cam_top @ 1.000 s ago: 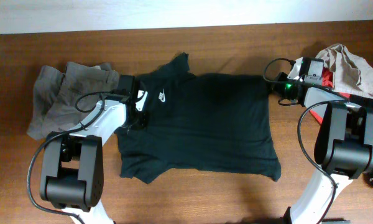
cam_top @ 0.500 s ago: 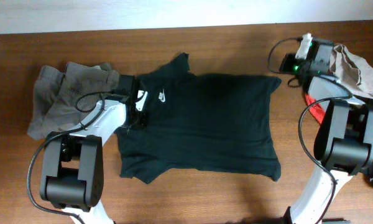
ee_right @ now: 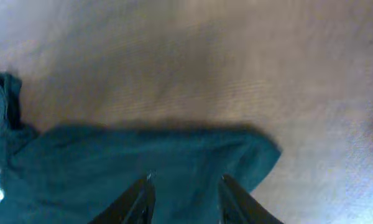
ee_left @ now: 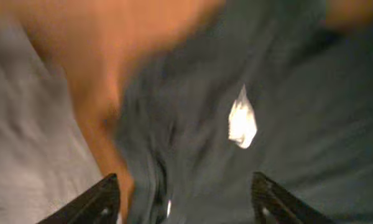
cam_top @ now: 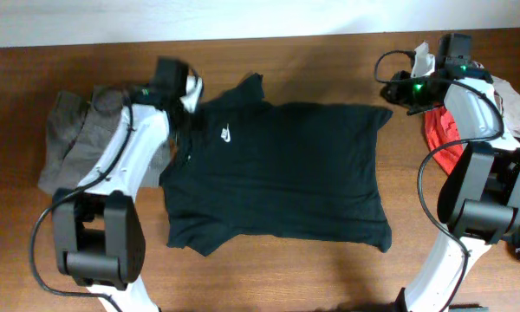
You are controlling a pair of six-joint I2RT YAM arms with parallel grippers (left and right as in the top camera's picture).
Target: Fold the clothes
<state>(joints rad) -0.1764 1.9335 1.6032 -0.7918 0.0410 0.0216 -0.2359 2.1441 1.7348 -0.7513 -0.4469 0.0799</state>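
Observation:
The black T-shirt point(cam_top: 277, 173) needs that end lifted for folding, so my left gripper should next grab the T-shirt by the sleeve sticking out at its far side.
The black T-shirt point(cam_top: 277, 173) lies spread flat across the middle of the table, its white chest logo point(cam_top: 228, 134) near the left. My left gripper point(cam_top: 184, 94) hovers above the shirt's collar and left shoulder. In the blurred left wrist view its gripper point(ee_left: 186, 190) is open, jaws wide apart over the shirt point(ee_left: 286, 93), nothing between them. My right gripper point(cam_top: 407, 91) hangs just off the shirt's far right corner point(cam_top: 383, 114). In the right wrist view that gripper point(ee_right: 186, 190) is open above the dark fabric point(ee_right: 112, 168).
Grey trousers point(cam_top: 87, 130) lie bunched at the left, a narrow strip of bare table between them and the shirt. A pile with red point(cam_top: 438, 130) and beige point(cam_top: 511, 91) pieces sits at the right edge behind my right arm. Bare wooden table point(cam_top: 329, 61) runs along the far side.
Both grippers opened and let go of the shirt. The left one rose from the collar toward the far edge. The right one rose, leaving the corner stretched out.

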